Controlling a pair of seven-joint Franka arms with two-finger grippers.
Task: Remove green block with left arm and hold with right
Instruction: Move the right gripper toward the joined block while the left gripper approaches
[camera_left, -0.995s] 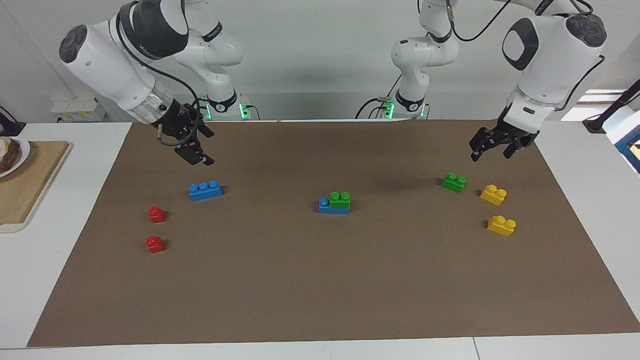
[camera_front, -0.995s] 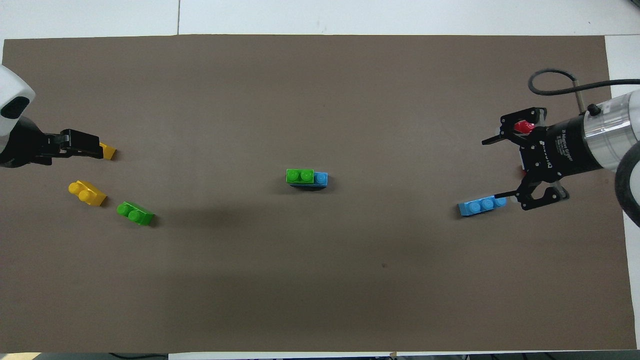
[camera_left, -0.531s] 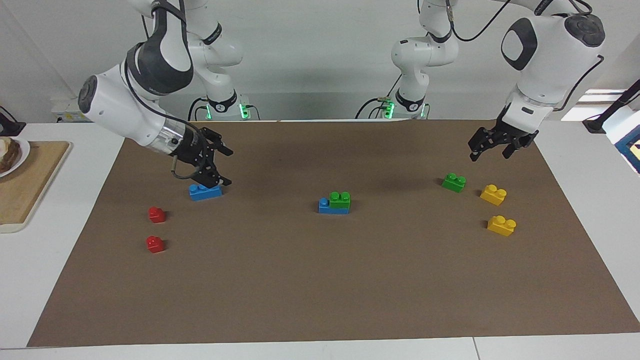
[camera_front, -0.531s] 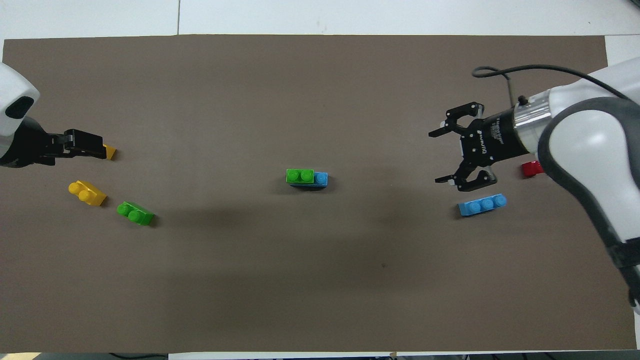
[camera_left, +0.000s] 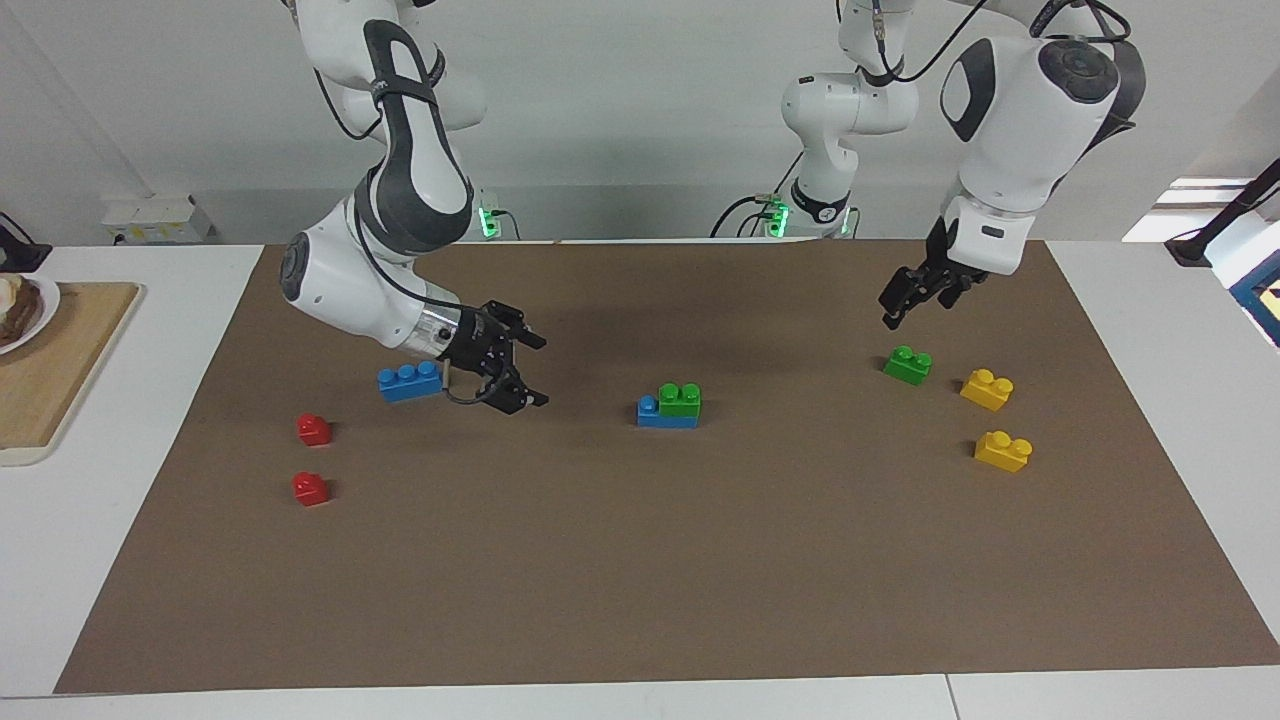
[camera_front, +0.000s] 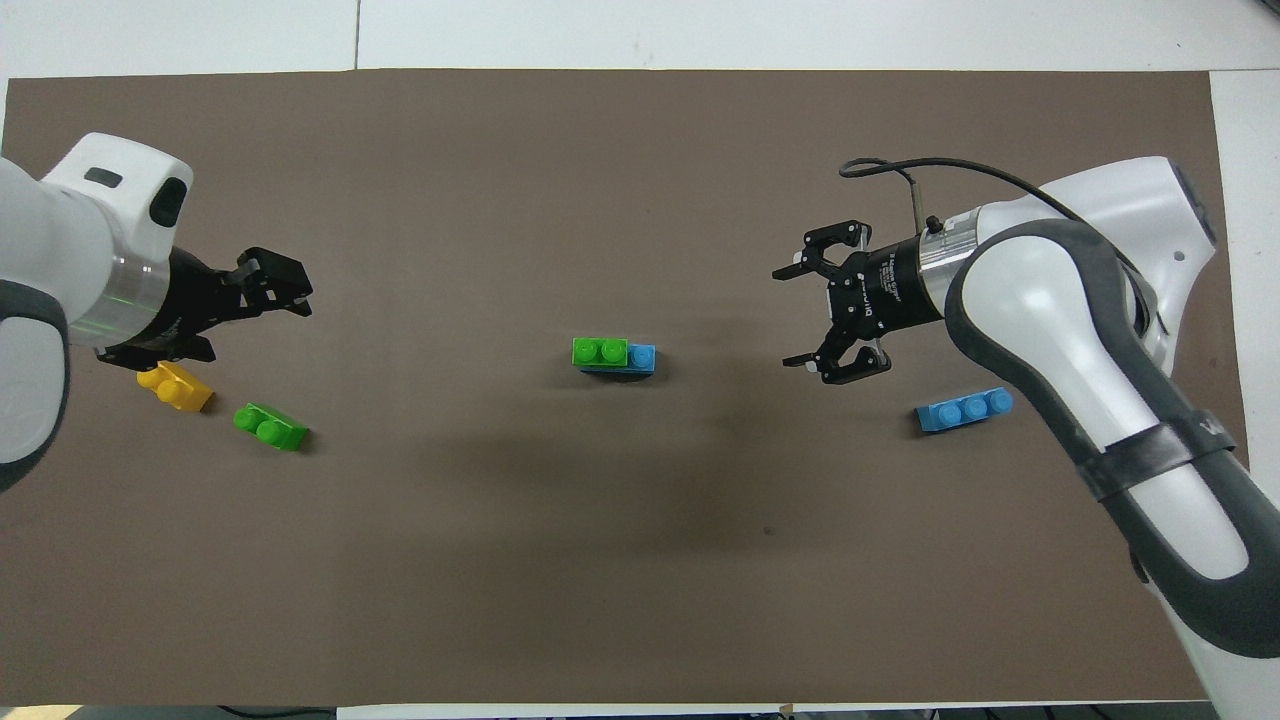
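The green block (camera_front: 600, 352) covers the rest of the three-stud blue brick. My right gripper should grab the brick by its bare, uncovered end (camera_front: 643, 359).
The green block (camera_left: 680, 399) sits stacked on one end of a blue brick (camera_left: 652, 412) at the middle of the brown mat; the stack also shows in the overhead view (camera_front: 600, 351). My right gripper (camera_left: 535, 372) is open and low over the mat, between the loose blue brick and the stack, jaws turned toward the stack; it also shows in the overhead view (camera_front: 790, 318). My left gripper (camera_left: 908, 305) is open, raised above the mat close to the twin green block (camera_left: 908, 364), well away from the stack; it also shows in the overhead view (camera_front: 298, 295).
A loose blue brick (camera_left: 411, 381) lies beside the right wrist. Two red blocks (camera_left: 313, 429) (camera_left: 309, 488) lie toward the right arm's end. Two yellow bricks (camera_left: 987, 389) (camera_left: 1003, 450) lie by the twin green block. A wooden board (camera_left: 60, 360) lies off the mat.
My right gripper has swung from over the loose blue brick toward the middle stack. My left gripper has moved a little toward the middle. No block has moved.
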